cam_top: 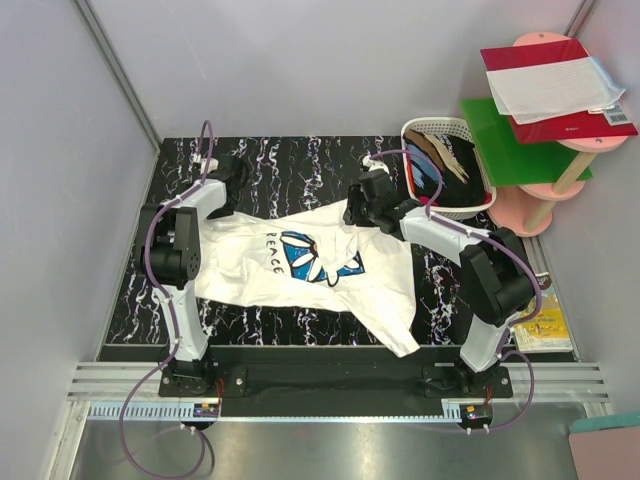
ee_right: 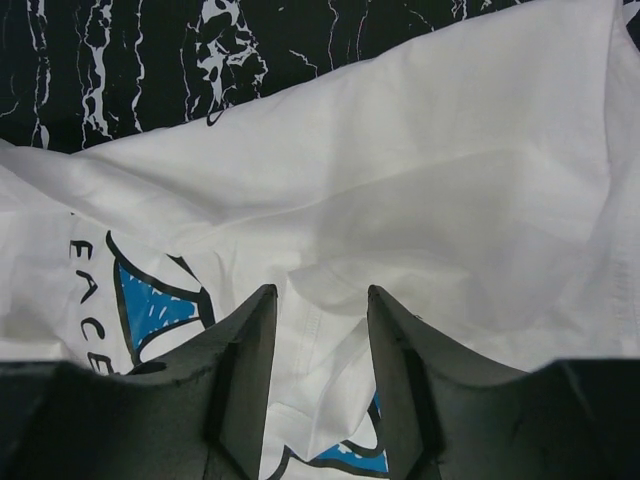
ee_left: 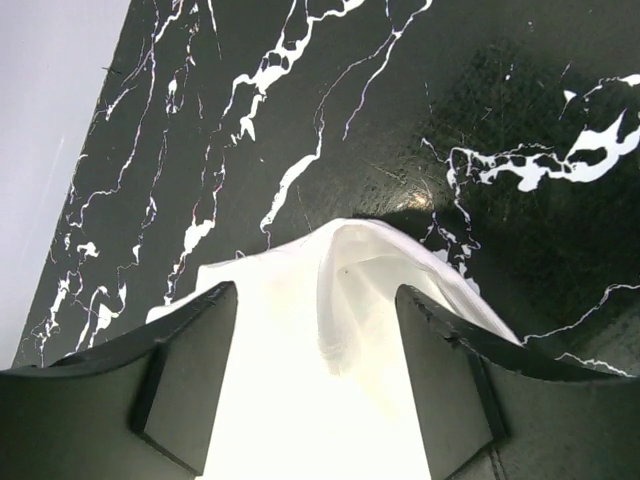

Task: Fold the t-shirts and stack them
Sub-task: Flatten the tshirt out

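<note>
The white t-shirt's peaked fold [ee_left: 334, 285] is at the t-shirt's far corner. My left gripper will next pick it up there to stretch the t-shirt flat for folding.
A large white t-shirt [cam_top: 250, 290] with a blue daisy print [cam_top: 318, 255] and the word PEACE lies spread and rumpled across the black marbled table [cam_top: 290, 160]. My left gripper [cam_top: 228, 175] hovers at its far left corner. In the left wrist view that gripper [ee_left: 315, 292] stands open, a peaked fold of the white t-shirt [ee_left: 350, 260] lying loose between the fingers. My right gripper [cam_top: 358, 205] sits at the shirt's far edge; in its own view the right gripper [ee_right: 320, 292] is open over a hemmed fold of the t-shirt [ee_right: 450, 150]. More t-shirts [cam_top: 455, 170], dark, blue and tan, lie in the basket.
A white plastic basket [cam_top: 440, 127] stands at the table's back right corner. Beyond it a pink stand carries a green board [cam_top: 520, 145] and a red folder [cam_top: 560, 125] with a white paper sheet [cam_top: 550, 85]. A yellow booklet [cam_top: 545, 325] lies at the table's front right corner.
</note>
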{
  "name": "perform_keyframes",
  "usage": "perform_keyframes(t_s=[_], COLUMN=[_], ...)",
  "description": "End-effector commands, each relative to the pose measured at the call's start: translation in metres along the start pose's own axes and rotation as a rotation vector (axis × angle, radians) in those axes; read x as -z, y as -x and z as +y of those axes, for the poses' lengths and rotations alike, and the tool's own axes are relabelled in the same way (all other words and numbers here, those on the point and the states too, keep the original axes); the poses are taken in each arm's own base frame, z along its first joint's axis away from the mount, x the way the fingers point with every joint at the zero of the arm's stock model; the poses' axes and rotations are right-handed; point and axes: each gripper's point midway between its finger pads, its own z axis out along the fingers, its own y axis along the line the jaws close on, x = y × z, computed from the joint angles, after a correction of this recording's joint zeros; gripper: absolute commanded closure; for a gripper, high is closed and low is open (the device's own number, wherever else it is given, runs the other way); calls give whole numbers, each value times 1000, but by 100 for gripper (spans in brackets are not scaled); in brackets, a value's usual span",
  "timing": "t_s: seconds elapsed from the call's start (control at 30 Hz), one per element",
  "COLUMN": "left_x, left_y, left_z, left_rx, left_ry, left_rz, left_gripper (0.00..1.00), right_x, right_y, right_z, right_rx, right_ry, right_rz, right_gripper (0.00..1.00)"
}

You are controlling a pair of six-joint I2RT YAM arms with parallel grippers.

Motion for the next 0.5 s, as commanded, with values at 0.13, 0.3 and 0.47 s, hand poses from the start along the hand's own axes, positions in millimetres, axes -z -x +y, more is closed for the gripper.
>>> perform_keyframes(t_s=[0.13,0.3,0.47], left_x=[7,6,5], left_y=[15,16,16], left_z=[8,12,9], left_rx=[34,33,29], left_ry=[17,34,25], left_rz=[-47,-51,-45], left_gripper=[29,28,27], right_x=[7,-20,-26], right_y=[8,-17,-31], right_z=[5,8,13], right_rx=[-14,-21,-37], right_ry=[-1,2,33], right_rz=[-7,128,185], right_gripper=[50,48,40])
